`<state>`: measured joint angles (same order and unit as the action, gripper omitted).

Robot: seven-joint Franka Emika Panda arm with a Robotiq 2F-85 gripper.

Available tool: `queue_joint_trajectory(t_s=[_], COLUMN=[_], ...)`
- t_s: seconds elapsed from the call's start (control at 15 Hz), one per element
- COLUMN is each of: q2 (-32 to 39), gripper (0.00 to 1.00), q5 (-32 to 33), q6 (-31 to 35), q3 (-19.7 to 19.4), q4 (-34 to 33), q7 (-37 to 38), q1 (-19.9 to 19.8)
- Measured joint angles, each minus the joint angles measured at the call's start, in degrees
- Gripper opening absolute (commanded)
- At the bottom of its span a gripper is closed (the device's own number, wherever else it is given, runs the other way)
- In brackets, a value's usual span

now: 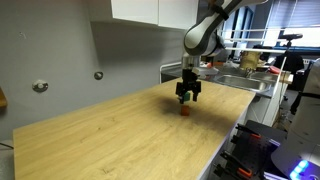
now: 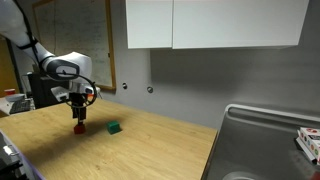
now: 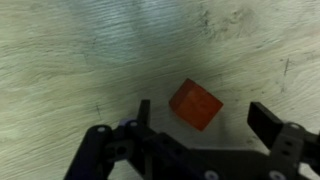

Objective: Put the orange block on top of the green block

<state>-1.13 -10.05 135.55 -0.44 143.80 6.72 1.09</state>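
Observation:
The orange block (image 3: 195,105) is below my fingers, and they show above its top in an exterior view, so my gripper needs to lower about 4 cm and move about 2 cm outward before it closes.
The orange block (image 3: 195,105) is a tiny orange-red cube lying on the wooden table; it also shows in both exterior views (image 1: 186,112) (image 2: 79,127). My gripper (image 3: 205,118) hangs just above it, open, with both fingers higher than the top of the cube and not touching it; it shows in both exterior views (image 1: 187,98) (image 2: 78,113). The green block (image 2: 114,128) is a tiny dark green cube on the table a short way beside the orange one. It is out of the wrist view.
The wooden table (image 1: 120,135) (image 2: 150,150) runs to a steel sink (image 2: 265,140) at one end. A grey wall and white cupboards (image 2: 215,22) stand behind. Cluttered benches (image 1: 255,65) lie beyond the table's far end.

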Motion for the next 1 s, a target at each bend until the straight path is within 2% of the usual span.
queue_joint_trajectory(t_s=[0.33,0.47,0.87,1.0], q2=[5.6,7.4,11.1,11.5], gripper=[1.00,0.74,0.27,0.23], q5=[0.0,0.0,0.0,0.0], q6=[0.0,0.0,0.0,-0.2], q3=[0.8,0.9,0.9,0.9], q4=[-3.6,-4.7,-7.2,-7.7], q7=[1.5,1.8,1.9,2.1], q1=[0.4,0.4,0.4,0.4])
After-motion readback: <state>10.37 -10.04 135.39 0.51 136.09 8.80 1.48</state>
